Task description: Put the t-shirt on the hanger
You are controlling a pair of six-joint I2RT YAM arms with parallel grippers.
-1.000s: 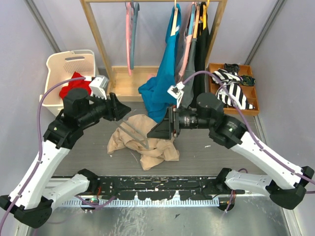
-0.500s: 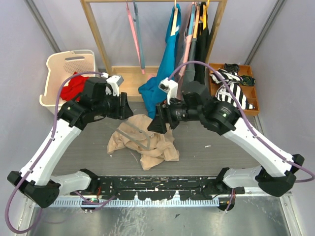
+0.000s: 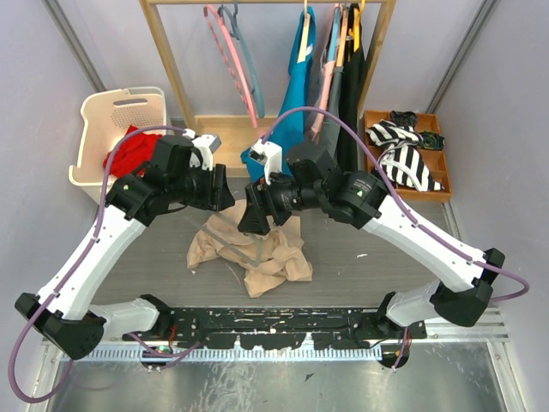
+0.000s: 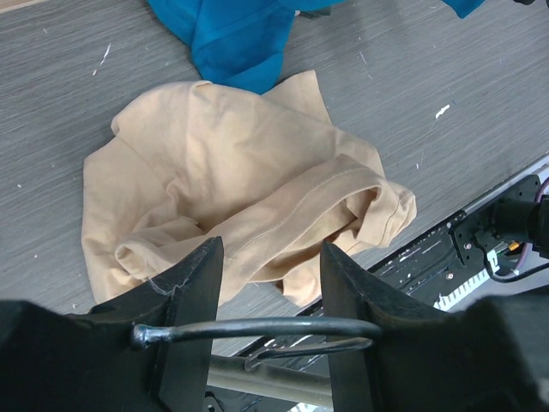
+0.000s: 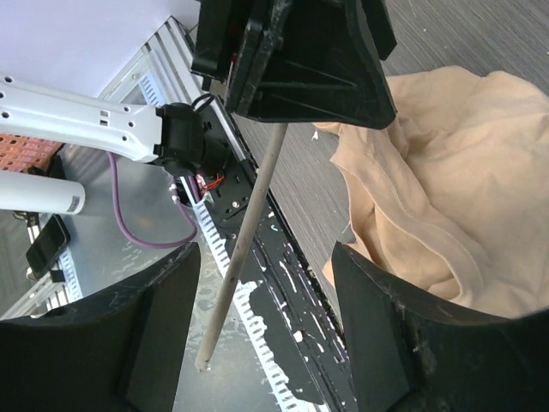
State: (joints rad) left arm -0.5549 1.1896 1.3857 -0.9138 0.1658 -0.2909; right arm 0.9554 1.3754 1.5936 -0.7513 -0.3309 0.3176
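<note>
Next, the right gripper grabs the pale grey hanger (image 3: 235, 235) by its slanting arm, which leaves the opposite arm free to place the t-shirt on.
The beige t-shirt (image 3: 268, 257) lies crumpled on the grey table, also seen in the left wrist view (image 4: 249, 180) and the right wrist view (image 5: 455, 197). My left gripper (image 3: 221, 194) (image 4: 270, 257) holds the pale grey hanger (image 3: 235, 235) above the shirt's left part. Its metal hook (image 4: 257, 327) lies across the jaws, which stand a hook's width apart. One hanger arm (image 5: 243, 245) slants down from it. My right gripper (image 3: 250, 220) (image 5: 274, 343) is open and empty, just right of the hanger, over the shirt's upper edge.
A wooden rack at the back carries a pink hanger (image 3: 230, 51), a blue-grey hanger (image 3: 250, 60) and a teal garment (image 3: 287, 120). A white basket (image 3: 96, 112) holds a red cloth (image 3: 129, 151). An orange tray (image 3: 429, 190) stands at the right. A black rail (image 3: 274, 330) runs along the front.
My right gripper has moved left and down, close to the hanger. My left gripper with the hanger has shifted slightly right. The pink and blue-grey hangers on the rack have swung right.
</note>
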